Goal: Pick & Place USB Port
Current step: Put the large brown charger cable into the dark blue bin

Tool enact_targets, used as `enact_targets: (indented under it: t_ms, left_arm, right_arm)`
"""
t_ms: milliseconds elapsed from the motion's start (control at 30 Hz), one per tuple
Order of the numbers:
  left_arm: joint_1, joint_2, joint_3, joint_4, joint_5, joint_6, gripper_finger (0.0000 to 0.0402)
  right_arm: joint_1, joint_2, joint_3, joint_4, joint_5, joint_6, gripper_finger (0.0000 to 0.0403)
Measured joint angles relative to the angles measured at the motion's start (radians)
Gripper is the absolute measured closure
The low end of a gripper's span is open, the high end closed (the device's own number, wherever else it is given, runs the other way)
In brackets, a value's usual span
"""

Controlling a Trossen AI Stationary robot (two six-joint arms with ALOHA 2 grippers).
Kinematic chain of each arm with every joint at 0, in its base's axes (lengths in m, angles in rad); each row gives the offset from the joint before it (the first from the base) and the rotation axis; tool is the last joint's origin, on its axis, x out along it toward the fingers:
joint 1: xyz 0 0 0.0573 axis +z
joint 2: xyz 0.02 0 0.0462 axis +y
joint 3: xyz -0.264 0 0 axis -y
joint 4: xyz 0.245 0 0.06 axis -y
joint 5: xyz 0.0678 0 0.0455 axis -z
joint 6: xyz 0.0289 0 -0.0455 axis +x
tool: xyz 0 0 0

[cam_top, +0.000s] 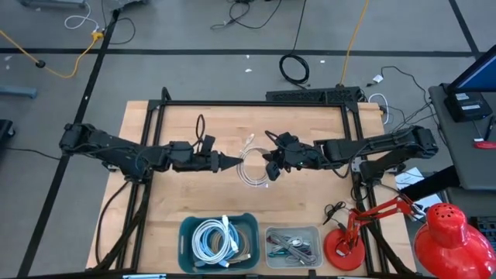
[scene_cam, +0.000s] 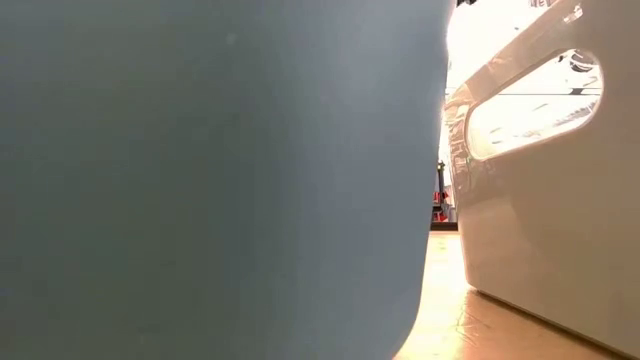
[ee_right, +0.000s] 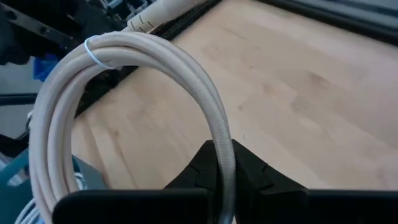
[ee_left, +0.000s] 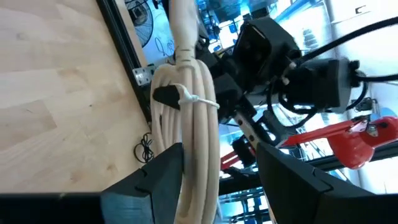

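The coil needs to go into the teal bin, so my left gripper should grab it next by its bundled cable beside the white tie.
A coil of white USB cable (cam_top: pixel 252 167), bound with a white tie (ee_left: pixel 198 99), hangs over the middle of the wooden table between my two grippers. My right gripper (cam_top: pixel 270 169) comes in from the table's right and is shut on the coil (ee_right: pixel 124 56). My left gripper (cam_top: pixel 232 161) points level from the table's left and is open, with one finger (ee_left: pixel 155 177) on each side of the coil (ee_left: pixel 193 143). Whether either finger touches the coil I cannot tell. The cable's plug end (ee_right: pixel 149 18) sticks out past the coil. My right gripper pinches the coil's rim (ee_right: pixel 221 163) between its two fingers, which lie across the strands. The fingers come from the table's right, slanting downward. The coil is lifted clear of the table, and its loop reaches from the fingers toward my left gripper.
At the table's near edge stand a teal bin (cam_top: pixel 186 246) of coiled white cables and a light-grey bin (cam_top: pixel 318 246) of small parts; both fill the low view. A red lamp (cam_top: pixel 364 225) stands at the near right. A black frame (cam_top: pixel 256 103) rings the table.
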Motion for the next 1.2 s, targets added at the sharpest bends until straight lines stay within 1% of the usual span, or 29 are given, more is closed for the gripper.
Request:
enact_targets:
  t_ms: [433, 667, 767, 833, 900, 1067, 1133, 1200]
  left_arm:
    - [0.000, 0.000, 0.000, -0.030, 0.001, -0.002, 0.0195]
    - [0.005, 0.000, 0.000, -0.031, 0.001, -0.011, 0.0195]
    - [0.005, 0.000, 0.000, -0.032, 0.001, -0.009, 0.0201]
    - [0.006, 0.000, 0.000, -0.032, 0.001, -0.011, 0.0217]
    - [0.005, -0.001, 0.000, -0.032, 0.003, -0.019, 0.0245]
    - [0.005, -0.002, 0.000, -0.031, 0.005, -0.012, 0.0357]
    - [0.004, -0.002, 0.000, -0.029, 0.003, 0.000, 0.0364]
    - [0.001, -0.004, 0.000, -0.023, 0.000, -0.001, 0.0364]
  right_arm:
    - [-0.009, 0.006, 0.001, 0.068, -0.013, 0.005, 0.0395]
    - [-0.015, 0.006, 0.001, 0.075, -0.033, 0.005, 0.0395]
    - [-0.016, 0.006, 0.001, 0.083, -0.034, 0.005, 0.0395]
    - [-0.016, 0.006, 0.001, 0.085, -0.034, 0.005, 0.0395]
    - [-0.016, 0.006, 0.001, 0.089, -0.034, 0.005, 0.0395]
    - [-0.016, 0.006, -0.001, 0.111, -0.033, -0.013, 0.0395]
    - [-0.016, 0.006, -0.002, 0.132, -0.033, -0.055, 0.0389]
    - [-0.017, 0.006, -0.002, 0.162, -0.052, -0.106, 0.0367]
